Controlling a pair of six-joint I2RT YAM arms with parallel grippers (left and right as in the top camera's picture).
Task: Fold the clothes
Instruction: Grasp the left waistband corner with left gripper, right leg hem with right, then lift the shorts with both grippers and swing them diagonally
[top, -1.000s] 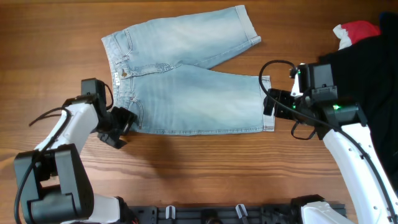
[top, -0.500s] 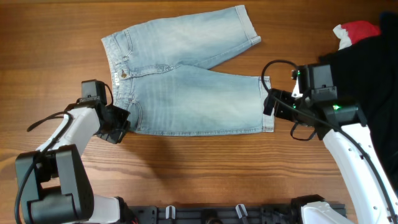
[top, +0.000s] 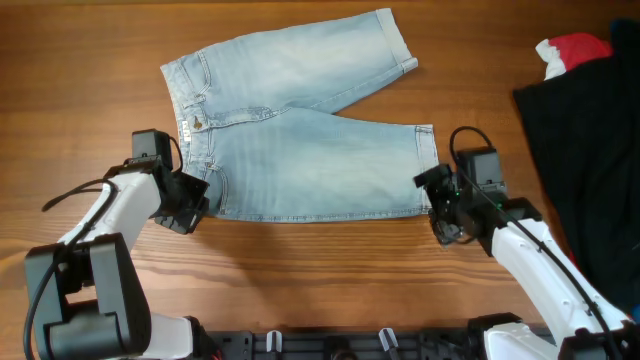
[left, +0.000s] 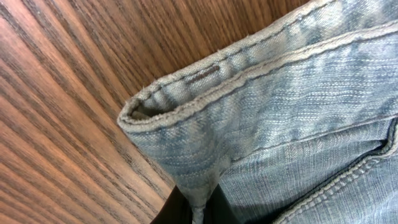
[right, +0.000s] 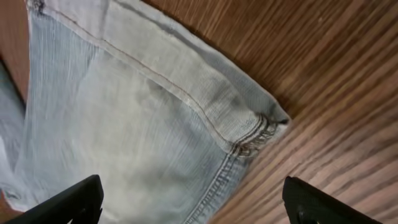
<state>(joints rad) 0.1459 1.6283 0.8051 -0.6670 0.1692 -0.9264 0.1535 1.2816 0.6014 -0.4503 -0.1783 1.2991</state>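
Next, the right gripper grabs the near leg's frayed hem corner so that both grippers can lift the shorts and swing them diagonally.
The clothes, light blue denim shorts (top: 300, 150), lie spread flat on the wooden table, waistband to the left and both legs to the right. My left gripper (top: 196, 200) is shut on the near corner of the waistband. In the left wrist view that folded denim corner (left: 186, 143) runs down between the dark fingers of the left gripper (left: 198, 213). My right gripper (top: 438, 203) stands open at the near leg's hem corner. From the right wrist the frayed hem corner (right: 258, 127) lies between and ahead of the wide-apart fingers of the right gripper (right: 189, 193).
A large black garment (top: 590, 150) covers the table's right side, with a small red-and-white cloth item (top: 568, 50) at its far edge. Bare wood (top: 300, 270) runs between the shorts and the table's front edge.
My left gripper has shut on the waistband corner. The right arm has come toward the table's front, from the middle of the near leg's hem to its front corner.
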